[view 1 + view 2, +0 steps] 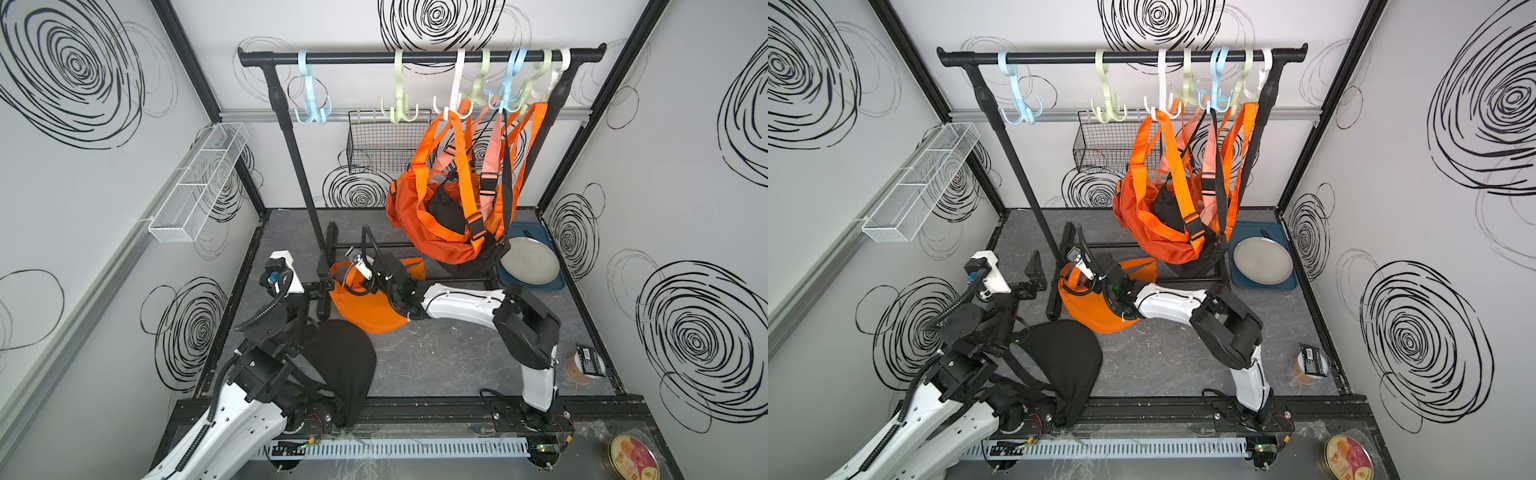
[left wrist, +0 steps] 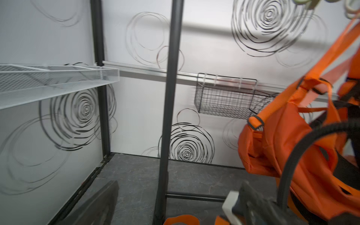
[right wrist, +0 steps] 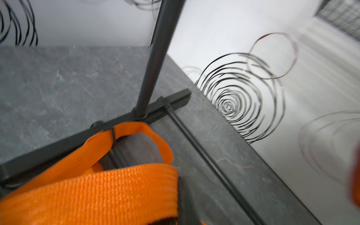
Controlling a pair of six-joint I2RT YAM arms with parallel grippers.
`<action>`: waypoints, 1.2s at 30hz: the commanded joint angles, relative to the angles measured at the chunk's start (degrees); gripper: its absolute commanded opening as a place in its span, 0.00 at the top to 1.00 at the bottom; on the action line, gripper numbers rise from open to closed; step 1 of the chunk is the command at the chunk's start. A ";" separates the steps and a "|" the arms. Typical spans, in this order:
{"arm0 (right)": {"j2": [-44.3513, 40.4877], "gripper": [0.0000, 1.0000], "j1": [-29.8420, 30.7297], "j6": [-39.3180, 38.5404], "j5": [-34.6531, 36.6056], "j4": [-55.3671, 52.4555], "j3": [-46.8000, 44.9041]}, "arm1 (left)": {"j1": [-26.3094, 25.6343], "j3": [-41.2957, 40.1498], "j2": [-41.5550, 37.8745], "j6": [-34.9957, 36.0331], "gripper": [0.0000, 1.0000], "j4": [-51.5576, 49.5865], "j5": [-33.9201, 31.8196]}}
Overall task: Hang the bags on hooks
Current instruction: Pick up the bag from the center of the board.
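The left gripper should next take hold of the bag's orange strap, apart from where the right gripper holds it, so that the part between both grippers is left for hanging.
An orange bag [image 1: 368, 311] [image 1: 1096, 313] lies on the floor beside the rack's left foot. My right gripper [image 1: 360, 279] [image 1: 1086, 277] is shut on its wide orange strap [image 3: 97, 194], which fills the near part of the right wrist view. My left gripper [image 1: 319, 291] [image 1: 1040, 286] stands open close to the rack's foot, left of the bag, holding nothing; both fingers show in the left wrist view. On the rail [image 1: 415, 56] a blue hook [image 1: 309, 110] and a green hook [image 1: 399, 110] hang free. The hooks further right carry several bags [image 1: 436, 216].
A black bag [image 1: 345, 365] lies on the floor by the left arm. A plate [image 1: 530, 259] on a blue tray [image 1: 557, 284] sits at the back right. A black wire basket [image 1: 382, 141] and a white mesh basket [image 1: 199, 183] hang on the walls. A roll [image 1: 582, 370] lies at the right.
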 commanded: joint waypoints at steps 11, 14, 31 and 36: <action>-12.72 1.00 -0.73 5.73 4.02 -17.18 11.77 | -2.42 0.45 4.46 2.56 0.00 3.65 23.28; -15.25 1.00 0.17 5.49 3.16 -17.94 11.94 | -2.01 1.14 6.82 2.60 0.00 3.55 20.97; -26.30 1.00 3.35 3.48 -0.04 -22.71 13.57 | -0.05 3.56 8.54 5.64 0.46 0.05 17.26; -25.37 1.00 3.00 2.44 2.75 -24.39 15.90 | -2.01 3.20 7.12 6.82 0.60 -0.08 21.32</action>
